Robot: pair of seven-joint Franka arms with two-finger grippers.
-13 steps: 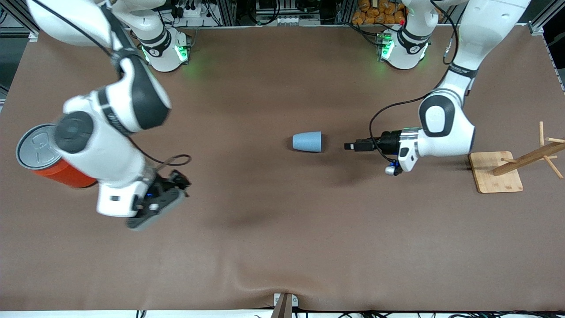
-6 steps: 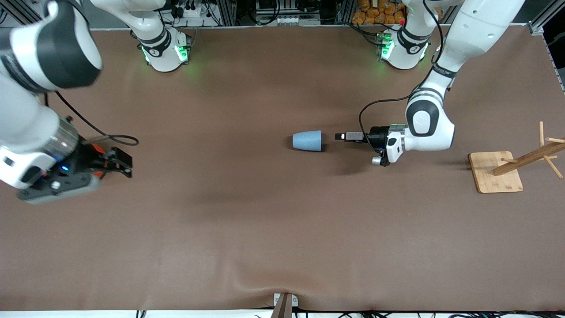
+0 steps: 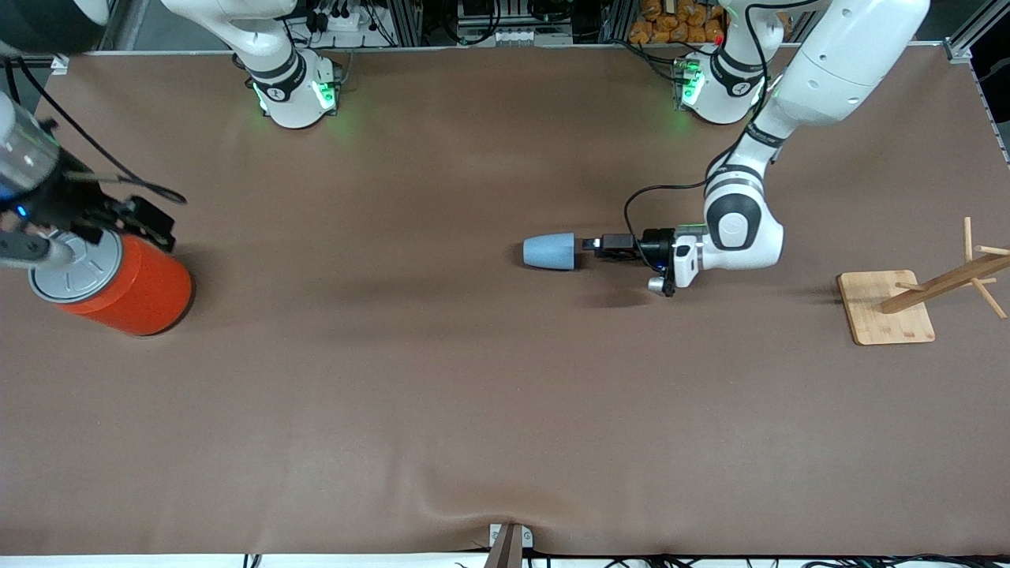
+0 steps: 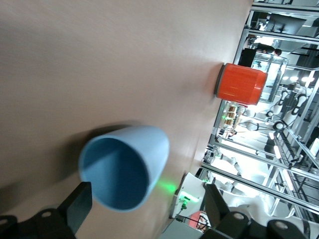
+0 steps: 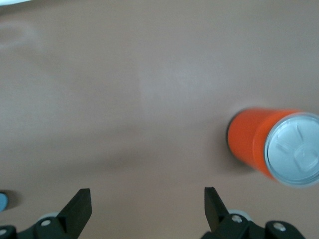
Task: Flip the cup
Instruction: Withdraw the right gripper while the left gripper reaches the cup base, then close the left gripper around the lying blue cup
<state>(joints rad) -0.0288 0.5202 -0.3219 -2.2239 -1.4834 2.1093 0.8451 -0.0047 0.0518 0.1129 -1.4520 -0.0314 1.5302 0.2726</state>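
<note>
My left gripper's fingers stop short of the cup's near rim [image 3: 572, 251] [image 4: 114, 206], so it moves toward the rim next, as closing on the cup now would miss.
The light-blue cup [image 3: 550, 252] lies on its side at mid-table, its mouth facing the left arm's end. My left gripper [image 3: 590, 244] is low and level at that mouth, open, with nothing held. In the left wrist view the cup [image 4: 124, 169] shows its darker inside, with the open left gripper [image 4: 147, 193] straddling the rim's width. My right gripper [image 3: 154, 222] is up over the orange can at the right arm's end of the table. It is open and empty in the right wrist view [image 5: 145, 195].
The large orange can [image 3: 118, 284] with a grey lid stands near the right arm's end; it also shows in the right wrist view [image 5: 271, 147] and the left wrist view [image 4: 240, 83]. A wooden peg rack on a square base [image 3: 888, 309] stands at the left arm's end.
My left gripper has moved along the table up to the cup's mouth. The right arm has risen and moved over the orange can. The cup has not moved.
</note>
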